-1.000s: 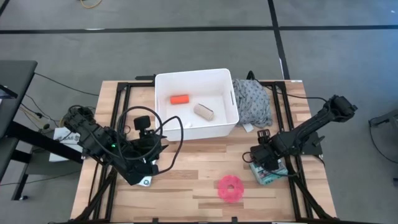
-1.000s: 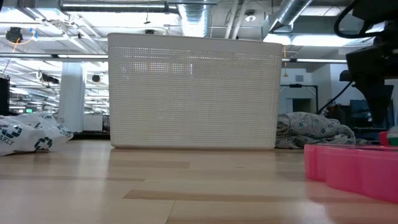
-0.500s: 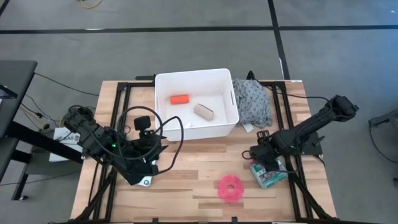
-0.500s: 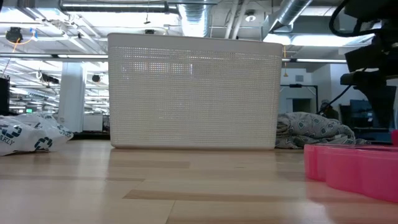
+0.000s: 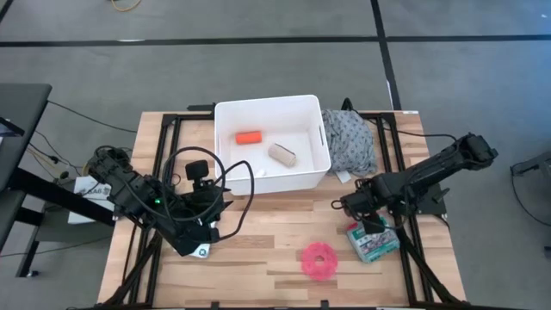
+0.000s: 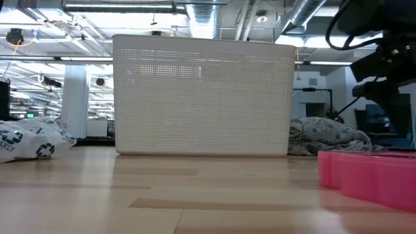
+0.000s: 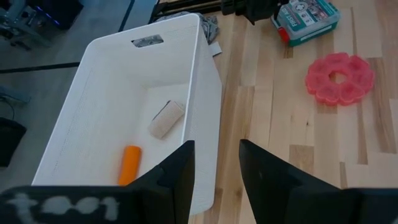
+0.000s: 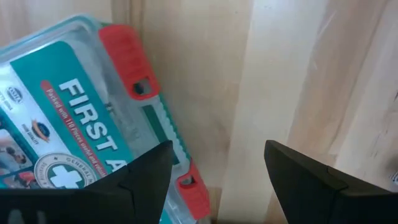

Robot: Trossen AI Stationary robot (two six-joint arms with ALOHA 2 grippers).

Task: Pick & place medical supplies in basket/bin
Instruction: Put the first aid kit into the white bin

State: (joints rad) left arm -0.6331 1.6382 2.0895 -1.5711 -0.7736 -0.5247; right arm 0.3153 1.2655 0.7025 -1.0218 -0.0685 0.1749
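My right gripper grabs the first aid box by its latched edge, between the red latches, next, to put the box in the white tub.
The white tub [image 5: 225, 116] stands at the table's far middle and holds the orange cylinder [image 5: 249, 136] and the beige roll [image 5: 282, 154]. The green-white box [image 5: 373, 244] lies flat at the near right, and the pink flower-shaped dish [image 5: 319, 260] lies to its left. The white packet with green print [image 6: 29, 143] lies at the near left. My right gripper [image 5: 360, 215] is open and empty above the wood, just beyond the box's far end [image 8: 134, 68]. My left gripper [image 7: 216, 168] is open and empty, left of the tub.
The grey patterned cloth [image 5: 349, 142] lies bunched against the tub's right side. Black frame rails [image 5: 159, 142] run along both table sides. Bare wood [image 5: 258, 224] lies between the tub and the pink dish.
My right gripper has turned a little but barely moved, and still hangs low just beyond the far end of the green-white box, which lies on the table.
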